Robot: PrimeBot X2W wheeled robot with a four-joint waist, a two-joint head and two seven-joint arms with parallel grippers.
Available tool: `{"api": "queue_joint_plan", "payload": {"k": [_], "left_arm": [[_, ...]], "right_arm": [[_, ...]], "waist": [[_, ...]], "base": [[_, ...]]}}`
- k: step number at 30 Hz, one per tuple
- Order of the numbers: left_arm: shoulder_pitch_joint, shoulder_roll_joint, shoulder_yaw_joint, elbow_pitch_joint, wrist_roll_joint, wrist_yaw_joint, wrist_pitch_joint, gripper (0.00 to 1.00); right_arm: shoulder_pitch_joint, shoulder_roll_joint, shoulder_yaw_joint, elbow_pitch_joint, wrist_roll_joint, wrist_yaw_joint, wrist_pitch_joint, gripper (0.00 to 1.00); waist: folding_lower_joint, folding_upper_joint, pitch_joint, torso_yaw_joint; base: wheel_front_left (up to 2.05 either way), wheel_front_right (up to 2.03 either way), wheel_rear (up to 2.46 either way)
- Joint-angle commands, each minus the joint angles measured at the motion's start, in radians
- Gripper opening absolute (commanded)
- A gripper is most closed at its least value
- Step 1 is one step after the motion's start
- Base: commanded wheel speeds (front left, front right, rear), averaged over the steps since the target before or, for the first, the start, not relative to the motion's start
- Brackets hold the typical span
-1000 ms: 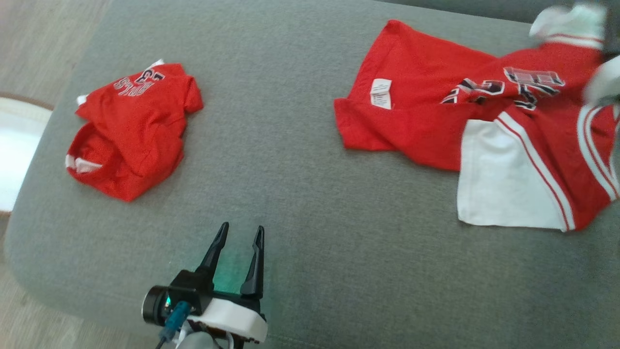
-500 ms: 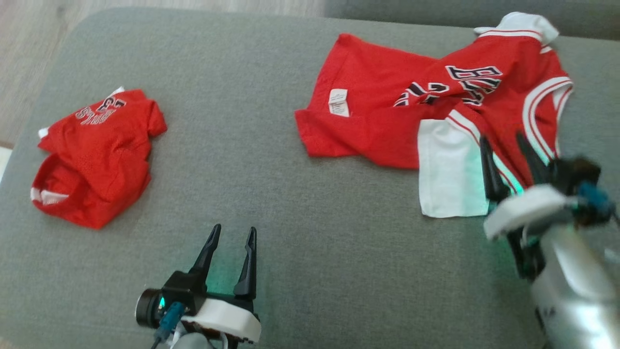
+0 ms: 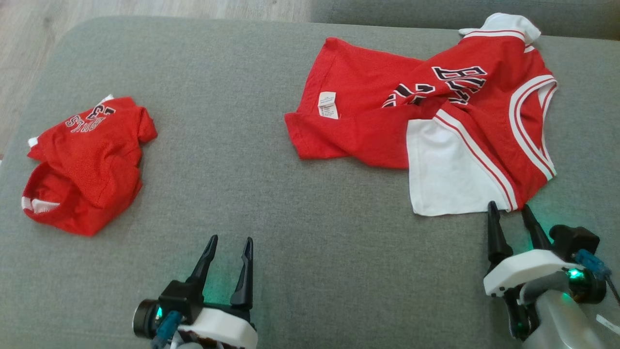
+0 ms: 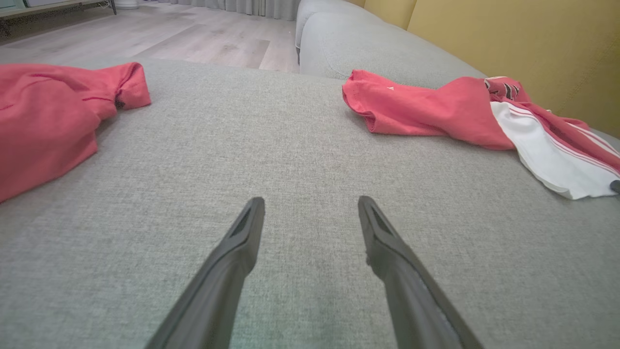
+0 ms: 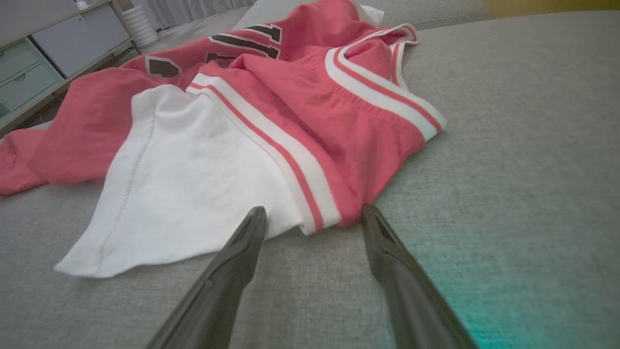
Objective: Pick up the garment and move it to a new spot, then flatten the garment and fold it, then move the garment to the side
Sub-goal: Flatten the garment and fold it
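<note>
The garment should be pinched next by its bottom hem corner [image 3: 297,145] with my left gripper, since the folded-over edge [image 3: 291,128] stands up there while the garment's body lies slack.
A red and white jersey, the garment [image 3: 378,131], lies rumpled and partly spread at the far right of the grey cushion, with a white panel toward me. The left wrist view has the garment [image 4: 426,111] at its right. My right gripper [image 3: 508,206] is open and empty, its fingertips just short of the garment's near hem. In the right wrist view the garment [image 5: 193,169] lies right ahead of the right gripper [image 5: 314,209]. My left gripper [image 3: 230,240] is open and empty over bare cushion near the front edge, as the left gripper [image 4: 311,201] also shows in its wrist view.
A second red jersey [image 3: 87,160] lies bunched at the cushion's left side, also seen as the second red jersey [image 4: 43,121]. The grey cushion [image 3: 290,218] spreads between the two. Wood floor [image 3: 145,7] lies beyond its far edge. A yellow sofa back [image 4: 508,39] and drawers [image 5: 43,53] stand behind.
The head camera has shifted. My right gripper has come back from over the garment to its near hem, empty. The garment lies still and the left gripper has not moved.
</note>
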Motion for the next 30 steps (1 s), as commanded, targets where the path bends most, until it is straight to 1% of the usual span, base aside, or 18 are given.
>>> {"api": "queue_joint_plan", "payload": {"k": [1,3,4,5,6,11,19,20,21,22,26,30], "left_arm": [[-0.02,0.002,0.029,-0.022,0.007,0.001,-0.01,1.0],[-0.023,0.002,0.027,-0.022,0.007,0.001,-0.01,1.0],[-0.024,0.002,0.026,-0.022,0.007,0.002,-0.01,1.0],[-0.025,0.002,0.025,-0.022,0.007,0.002,-0.01,1.0],[-0.025,0.002,0.025,-0.022,0.006,0.003,-0.01,1.0],[-0.023,0.002,0.028,-0.021,0.004,0.007,-0.01,1.0],[-0.017,0.002,0.032,-0.026,-0.006,0.01,-0.01,1.0],[-0.018,0.002,0.033,-0.027,-0.008,0.01,-0.01,1.0],[-0.021,0.002,0.035,-0.028,-0.012,0.011,-0.01,1.0],[-0.026,0.002,0.036,-0.029,-0.016,0.01,-0.01,1.0],[-0.073,0.002,0.038,-0.028,-0.034,0.002,-0.01,1.0],[-0.174,0.002,0.04,-0.016,-0.054,-0.013,-0.01,1.0]], "right_arm": [[-0.037,0.008,0.012,-0.009,-0.02,-0.001,-0.013,1.0],[-0.049,0.015,-0.002,0.015,-0.037,-0.001,-0.013,1.0],[-0.055,0.018,-0.009,0.028,-0.048,-0.001,-0.013,0.93],[-0.061,0.02,-0.022,0.037,-0.055,-0.001,-0.013,0.3],[-0.067,0.022,-0.031,0.044,-0.063,-0.001,-0.013,0.0],[-0.07,0.014,-0.062,0.056,-0.08,-0.001,-0.013,0.0],[-0.008,-0.052,-0.129,0.024,-0.074,-0.001,-0.014,0.0],[-0.003,-0.062,-0.129,0.023,-0.072,-0.001,-0.014,0.12],[-0.002,-0.068,-0.13,0.02,-0.066,-0.001,-0.014,0.54],[-0.004,-0.071,-0.129,0.014,-0.057,-0.001,-0.014,1.0],[-0.019,-0.077,-0.117,-0.053,-0.04,-0.001,-0.014,1.0],[-0.039,-0.058,-0.09,-0.157,-0.05,-0.001,-0.014,1.0]], "waist": [[0.0001,0.0,0.003,0.004],[0.0001,0.0,0.005,0.009],[0.0001,0.0,0.006,0.01],[0.0001,0.0,0.007,0.011],[0.0001,0.0,0.007,0.012],[0.0001,0.0,0.005,0.01],[0.0001,0.0,-0.017,-0.019],[0.0001,0.0,-0.018,-0.024],[0.0001,0.0,-0.017,-0.031],[0.0001,0.0,-0.015,-0.037],[0.0001,0.0,0.009,-0.063],[0.0001,0.0,0.059,-0.088]], "base": [[0.0,0.0,0.0],[0.0,0.0,0.0],[0.0,0.0,0.0],[0.0,0.0,0.0],[0.0,0.0,0.0],[0.0,0.0,0.0],[0.0,0.0,0.0],[0.0,0.0,0.0],[0.0,0.0,0.0],[0.0,0.0,0.0],[0.0,0.0,0.0],[0.0,0.0,0.0]]}}
